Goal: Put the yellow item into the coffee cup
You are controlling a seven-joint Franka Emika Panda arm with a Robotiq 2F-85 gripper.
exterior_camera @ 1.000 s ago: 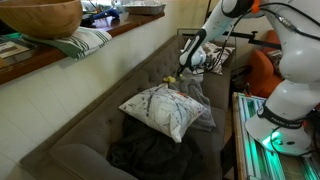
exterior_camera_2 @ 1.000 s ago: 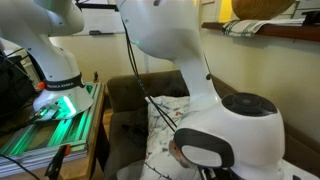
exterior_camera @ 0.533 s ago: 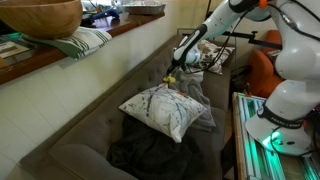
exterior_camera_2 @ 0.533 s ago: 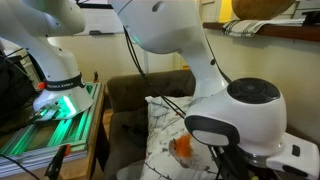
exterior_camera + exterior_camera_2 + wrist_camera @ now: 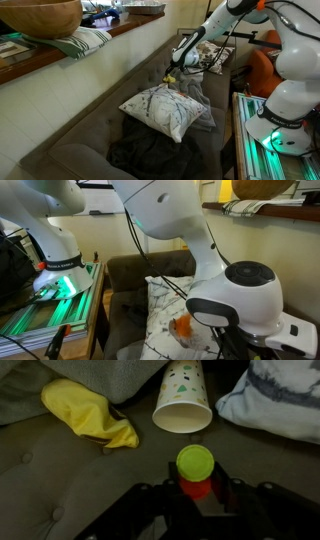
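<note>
My gripper moves the yellow item toward the coffee cup's opening next. The item is still short of it and would end on the sofa seat if released now.
In the wrist view my gripper (image 5: pixel 196 488) is shut on the yellow item (image 5: pixel 195 460), a small piece with a round yellow-green top and a red body. Just beyond it the coffee cup (image 5: pixel 182 400), white paper with coloured specks, lies on its side on the grey sofa seat, its mouth facing the gripper. In an exterior view the gripper (image 5: pixel 173 72) hangs low over the sofa's far end. An orange bit (image 5: pixel 182 327) shows past the arm in an exterior view; I cannot tell whether it is the held item.
A crumpled yellow cloth (image 5: pixel 90 415) lies left of the cup. A patterned cushion (image 5: pixel 160 108) rests mid-sofa over a dark garment (image 5: pixel 150 155); its edge (image 5: pixel 280 400) is right of the cup. The robot base (image 5: pixel 285 100) stands beside the sofa.
The arm moved slightly up and along the sofa toward the cup over the first half second, then held nearly still. The grip stayed shut on the item.
</note>
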